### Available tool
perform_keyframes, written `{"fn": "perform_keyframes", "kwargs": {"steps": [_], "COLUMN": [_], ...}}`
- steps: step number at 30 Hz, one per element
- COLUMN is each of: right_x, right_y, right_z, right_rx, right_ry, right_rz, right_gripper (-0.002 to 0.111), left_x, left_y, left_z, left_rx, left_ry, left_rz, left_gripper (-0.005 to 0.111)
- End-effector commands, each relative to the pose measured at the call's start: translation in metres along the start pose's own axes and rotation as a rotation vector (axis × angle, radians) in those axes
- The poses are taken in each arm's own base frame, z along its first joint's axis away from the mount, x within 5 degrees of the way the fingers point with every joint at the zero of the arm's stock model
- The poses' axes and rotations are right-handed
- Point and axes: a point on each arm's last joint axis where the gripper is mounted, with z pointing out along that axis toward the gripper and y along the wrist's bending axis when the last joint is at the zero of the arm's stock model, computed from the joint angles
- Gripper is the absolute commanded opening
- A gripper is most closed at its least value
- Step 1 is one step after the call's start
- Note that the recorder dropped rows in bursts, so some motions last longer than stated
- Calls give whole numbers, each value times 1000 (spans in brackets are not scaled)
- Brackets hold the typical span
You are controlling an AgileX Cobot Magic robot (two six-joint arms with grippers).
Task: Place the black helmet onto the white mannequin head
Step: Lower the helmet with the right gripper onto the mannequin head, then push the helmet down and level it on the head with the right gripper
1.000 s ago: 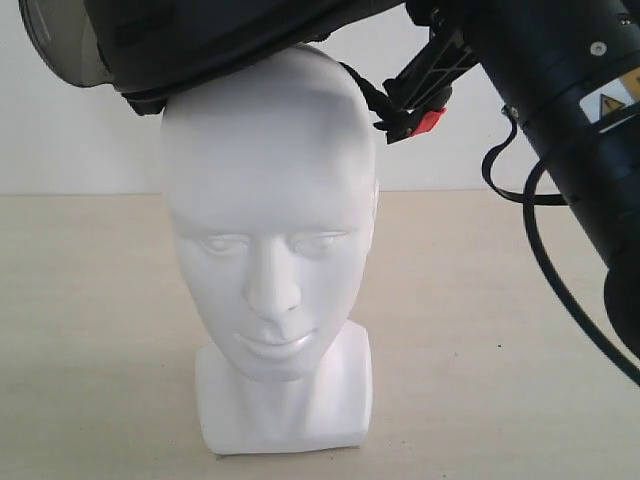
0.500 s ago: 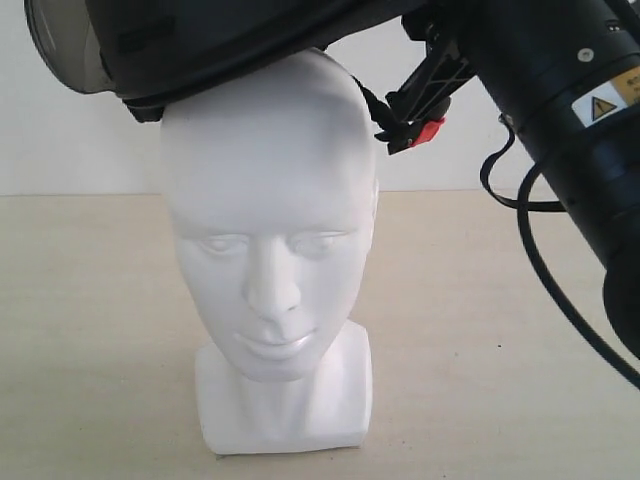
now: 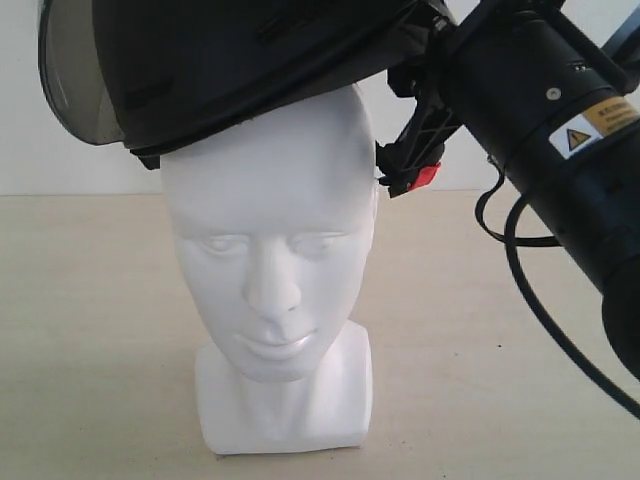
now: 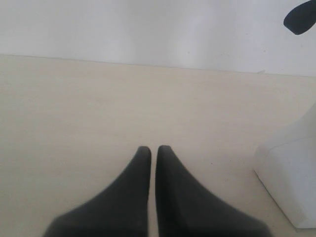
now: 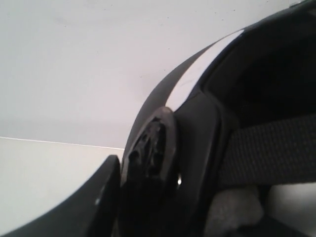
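I need to bring the helmet down with my right gripper before opening, because the helmet's tilted rim [image 3: 375,68] is high above the side of the mannequin head.
The white mannequin head [image 3: 270,250] stands upright on the pale table, face toward the exterior camera. The black helmet [image 3: 240,60] sits tilted on its crown, smoky visor [image 3: 75,75] at the upper left, its rim covering the top of the forehead. A strap with a red buckle tab [image 3: 424,177] hangs behind the head's right side. My right gripper [image 5: 148,173] is shut on the helmet's rim [image 5: 163,143], one finger [image 5: 89,202] outside the shell. My left gripper [image 4: 153,149] hangs shut and empty over the table, beside the head's base [image 4: 289,182].
The right arm [image 3: 560,130] with its black cable [image 3: 530,280] fills the upper right of the exterior view. A white wall [image 3: 60,160] backs the beige table [image 3: 90,340].
The helmet has come down and tipped further over the mannequin's crown, its visor lower at the left. The right arm moved down and left with it. The head has not moved.
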Motion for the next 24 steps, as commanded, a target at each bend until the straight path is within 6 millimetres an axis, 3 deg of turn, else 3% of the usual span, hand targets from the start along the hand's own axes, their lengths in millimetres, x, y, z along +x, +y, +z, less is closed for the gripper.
{"fn": "perform_keyframes", "kwargs": {"steps": [1,24], "right_x": [-14,-21], "right_y": [-2,-25], "right_z": [-12,-41], "right_rx": [-24,66], "right_ry": [-87,-85], "right_rz": [-49,-40], "right_gripper": [0,0], "left_x": [1,1], "left_y": [0,0], "left_z": [0,0], "left_rx": [-3,-3], "left_ry": [1,1], "left_rz": [4,4], "left_gripper": [4,4]}}
